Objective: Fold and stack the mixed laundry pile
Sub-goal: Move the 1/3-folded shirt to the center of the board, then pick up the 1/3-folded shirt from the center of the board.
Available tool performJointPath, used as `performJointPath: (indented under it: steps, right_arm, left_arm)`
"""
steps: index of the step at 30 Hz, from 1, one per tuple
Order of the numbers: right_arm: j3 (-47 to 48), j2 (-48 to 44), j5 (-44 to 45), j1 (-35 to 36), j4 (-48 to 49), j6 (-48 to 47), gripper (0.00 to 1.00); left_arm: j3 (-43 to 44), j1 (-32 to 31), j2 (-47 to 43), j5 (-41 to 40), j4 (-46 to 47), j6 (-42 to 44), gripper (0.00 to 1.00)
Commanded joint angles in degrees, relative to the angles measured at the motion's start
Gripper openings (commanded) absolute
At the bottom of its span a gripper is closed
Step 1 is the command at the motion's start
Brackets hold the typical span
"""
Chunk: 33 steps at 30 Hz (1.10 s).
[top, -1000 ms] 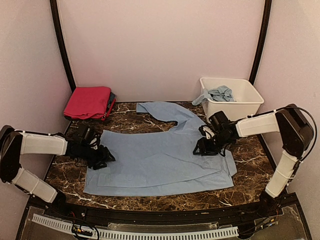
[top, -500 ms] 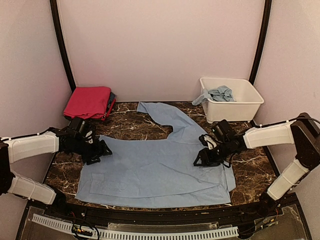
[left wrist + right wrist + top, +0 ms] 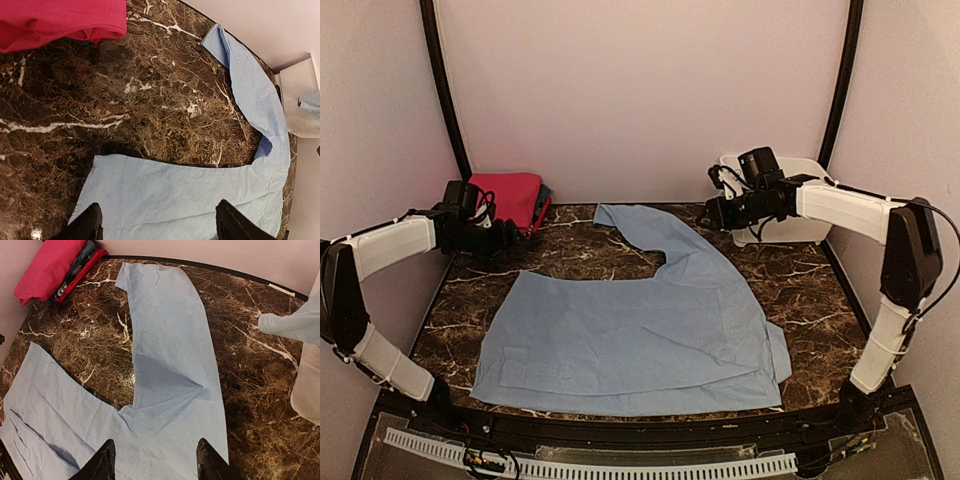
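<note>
Next, my right gripper grabs the pale blue shirt's far sleeve by its outer edge [image 3: 697, 235] [image 3: 204, 316], tub side, to fold the sleeve over the body of the shirt.
A pale blue shirt lies spread flat mid-table, one sleeve running toward the back wall [image 3: 650, 225]. My left gripper [image 3: 508, 240] hovers at the back left beside the folded magenta-pink stack [image 3: 500, 200], open and empty. In the left wrist view its fingertips [image 3: 92, 222] frame the shirt [image 3: 190, 200] from above. My right gripper [image 3: 715, 212] hangs open and empty at the back right by the tub. From the right wrist, the gripper [image 3: 155, 462] looks down on the shirt's armpit and far sleeve [image 3: 170, 340]. More pale blue cloth [image 3: 295, 322] hangs from the tub.
The white plastic tub [image 3: 780, 232] stands at the back right, partly behind my right arm, its wall [image 3: 307, 385] close to the right wrist. The magenta-pink stack [image 3: 50, 267] has dark pieces beneath it. Dark marble table [image 3: 800, 290] shows around the shirt.
Both grippers left the shirt's side edges and rose backward, the left toward the pink stack, the right toward the tub. The left jaws opened wider. The shirt lies flat, shifted slightly left.
</note>
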Motion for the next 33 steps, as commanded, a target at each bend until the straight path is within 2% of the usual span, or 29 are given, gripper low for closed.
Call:
performJointPath:
  steps: [1,5,12,21,26,28,33]
  right_arm:
    - [8.73,9.7,2.72,-0.06,-5.3,-4.19,0.52]
    - [14.14,15.89,3.25,-0.03,-5.23,-4.71,0.51]
    - [23.31,24.74,7.82,-0.05,-7.81,-7.08,0.52]
    - [31.27,32.13,10.26,-0.14,-11.43,-8.41,0.52]
    - [33.06,33.83,10.09,-0.43,-12.4,-9.22,0.51]
    - [33.9,34.57,8.81,-0.81,-12.75,-9.49,0.43]
    - [33.34,34.05,5.35,-1.69,-11.8,-8.52,0.09]
  left_arm:
    - [4.86,0.26,3.37,-1.75,-2.6,5.34,0.77]
    - [9.45,0.88,7.55,-0.22,-6.04,7.7,0.78]
    - [11.48,1.27,11.8,-1.04,-7.42,11.9,0.78]
    - [14.92,1.36,15.89,-3.02,-9.89,16.58,0.72]
    - [19.19,1.4,18.27,-3.79,-14.21,23.85,0.67]
    - [20.91,1.29,19.05,-5.64,-16.46,28.5,0.67]
    - [24.51,1.29,22.73,-5.07,-22.98,38.31,0.64]
